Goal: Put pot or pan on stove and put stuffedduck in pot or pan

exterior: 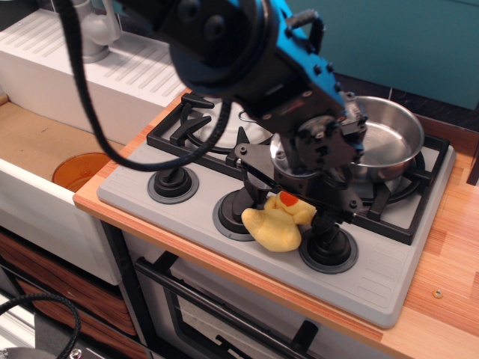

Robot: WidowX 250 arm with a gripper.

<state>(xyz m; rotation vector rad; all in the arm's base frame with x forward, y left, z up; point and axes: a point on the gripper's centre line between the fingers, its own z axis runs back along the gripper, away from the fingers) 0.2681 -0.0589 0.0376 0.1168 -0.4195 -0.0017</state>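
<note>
Next, my gripper grabs the duck by its head with the orange-red beak (pixel 290 205), to put the stuffed duck in the steel pan (pixel 389 138).
The shiny steel pan (pixel 389 138) sits on the right burner of the grey stove (pixel 187 206), its wire handle pointing left behind the arm. The yellow stuffed duck (pixel 275 223) with an orange-red beak lies on the stove's front panel between the middle and right knobs. My gripper (pixel 293 196) hangs directly over the duck, its fingers (pixel 258 187) spread open on either side of the duck's head, low and close to it. The arm hides the duck's back and part of the pan.
A white sink unit with a grey faucet (pixel 93 34) stands at the back left. An orange disc (pixel 78 170) lies in the lower basin at left. Three black knobs (pixel 172 182) line the stove front. Wooden counter (pixel 449 247) lies to the right.
</note>
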